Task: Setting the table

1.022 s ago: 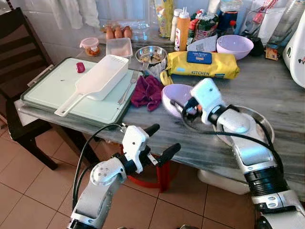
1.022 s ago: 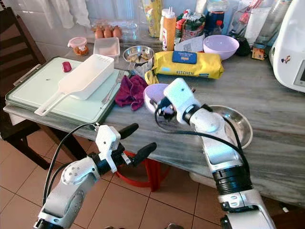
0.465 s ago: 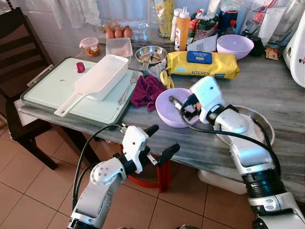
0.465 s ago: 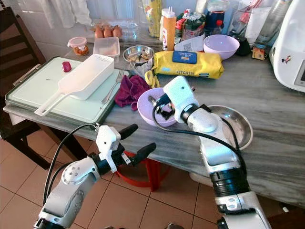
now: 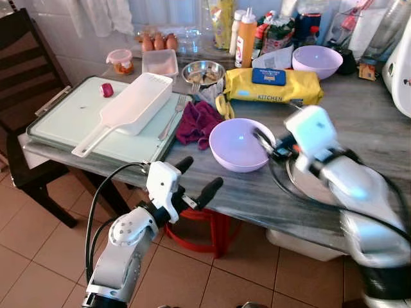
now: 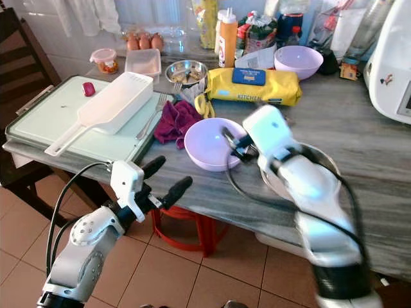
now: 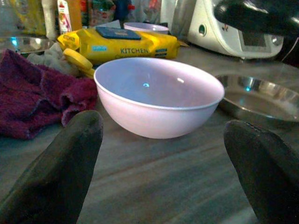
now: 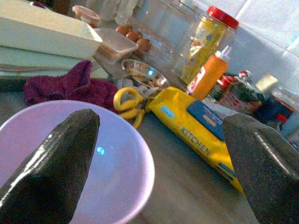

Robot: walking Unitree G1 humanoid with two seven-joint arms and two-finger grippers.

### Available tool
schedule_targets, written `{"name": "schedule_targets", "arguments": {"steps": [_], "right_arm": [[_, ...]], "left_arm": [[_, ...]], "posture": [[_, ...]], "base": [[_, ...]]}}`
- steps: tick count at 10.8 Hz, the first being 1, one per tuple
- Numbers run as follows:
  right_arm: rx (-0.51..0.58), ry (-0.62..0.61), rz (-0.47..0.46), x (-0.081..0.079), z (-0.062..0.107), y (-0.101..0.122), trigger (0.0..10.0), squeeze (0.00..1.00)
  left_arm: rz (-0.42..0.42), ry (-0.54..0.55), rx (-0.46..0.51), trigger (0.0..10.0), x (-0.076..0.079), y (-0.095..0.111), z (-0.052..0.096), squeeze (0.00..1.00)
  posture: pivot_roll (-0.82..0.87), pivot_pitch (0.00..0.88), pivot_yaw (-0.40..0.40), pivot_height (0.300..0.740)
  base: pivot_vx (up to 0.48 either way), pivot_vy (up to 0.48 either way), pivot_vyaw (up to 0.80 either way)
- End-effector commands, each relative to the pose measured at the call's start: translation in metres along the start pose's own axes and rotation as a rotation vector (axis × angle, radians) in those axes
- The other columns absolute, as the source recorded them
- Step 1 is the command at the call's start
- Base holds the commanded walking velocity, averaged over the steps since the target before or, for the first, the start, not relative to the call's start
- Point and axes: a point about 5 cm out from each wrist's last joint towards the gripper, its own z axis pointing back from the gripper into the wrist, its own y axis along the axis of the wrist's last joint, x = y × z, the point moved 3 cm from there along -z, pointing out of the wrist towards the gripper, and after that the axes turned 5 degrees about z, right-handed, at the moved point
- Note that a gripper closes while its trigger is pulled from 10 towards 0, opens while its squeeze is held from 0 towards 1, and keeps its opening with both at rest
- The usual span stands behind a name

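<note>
My right gripper is to set the table, so it should pick up the steel plate by its rim next.
A lilac bowl (image 5: 239,144) stands upright on the grey table (image 5: 359,122), near its front edge. My right gripper (image 5: 267,146) is blurred at the bowl's right rim. In the right wrist view its fingers (image 8: 51,163) are spread open, with the bowl (image 8: 112,172) below them and nothing held. My left gripper (image 5: 198,179) hangs open in front of the table edge, below the bowl. In the left wrist view the bowl (image 7: 159,95) faces it between the two fingers. A steel plate (image 7: 261,95) lies right of the bowl, partly behind my right arm.
A green tray (image 5: 67,119) at the left holds a white scoop (image 5: 131,106) and a fork (image 5: 172,117). A maroon cloth (image 5: 199,122), a yellow pack (image 5: 273,86), a second lilac bowl (image 5: 316,61), bottles and a white appliance (image 5: 401,64) crowd the back. A chair (image 5: 26,58) stands left.
The bowl was tilted in my right gripper; it now stands upright on the table. The right gripper has let go and drawn back to the right. My left arm has shifted slightly left.
</note>
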Motion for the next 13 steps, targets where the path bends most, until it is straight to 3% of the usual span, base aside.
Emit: {"name": "schedule_targets", "arguments": {"steps": [1,3,6,8,11,12,13], "right_arm": [[-0.058,-0.033,0.007,0.009,0.009,-0.005,10.0,1.0],[-0.11,-0.094,0.01,0.022,0.018,-0.002,10.0,1.0],[-0.303,-0.164,-0.016,0.036,0.04,-0.028,10.0,1.0],[-0.439,-0.162,-0.037,0.037,0.057,-0.049,10.0,1.0],[-0.536,-0.116,-0.095,0.032,0.068,-0.067,10.0,1.0],[-0.556,-0.092,-0.113,0.027,0.07,-0.072,10.0,0.97],[-0.592,-0.068,-0.121,0.024,0.072,-0.081,10.0,0.88]], "left_arm": [[-0.001,0.011,-0.003,10.0,-0.001,0.001,0.001,0.0],[-0.001,0.03,0.014,10.0,-0.002,0.002,-0.003,0.0],[0.026,-0.056,0.005,10.0,0.006,0.003,-0.011,0.0],[0.029,-0.071,-0.008,10.0,0.006,0.002,-0.012,0.0],[0.044,-0.079,-0.004,10.0,0.012,0.002,-0.015,0.0],[0.045,-0.08,-0.004,10.0,0.012,0.002,-0.015,0.0],[0.047,-0.072,-0.002,10.0,0.012,0.002,-0.015,0.0]], "posture": [[-0.2,0.117,0.04,0.74],[-0.23,0.12,0.057,0.74],[-0.26,0.125,0.078,0.74],[-0.27,0.134,0.083,0.74],[-0.26,0.137,0.075,0.74],[-0.26,0.136,0.071,0.74],[-0.25,0.134,0.065,0.74]], "base": [[0.0,0.0,0.0],[0.0,0.0,0.0],[0.0,0.0,0.0],[0.0,0.0,0.0],[0.0,0.0,0.0],[0.0,0.0,0.0],[0.0,0.0,0.0]]}}
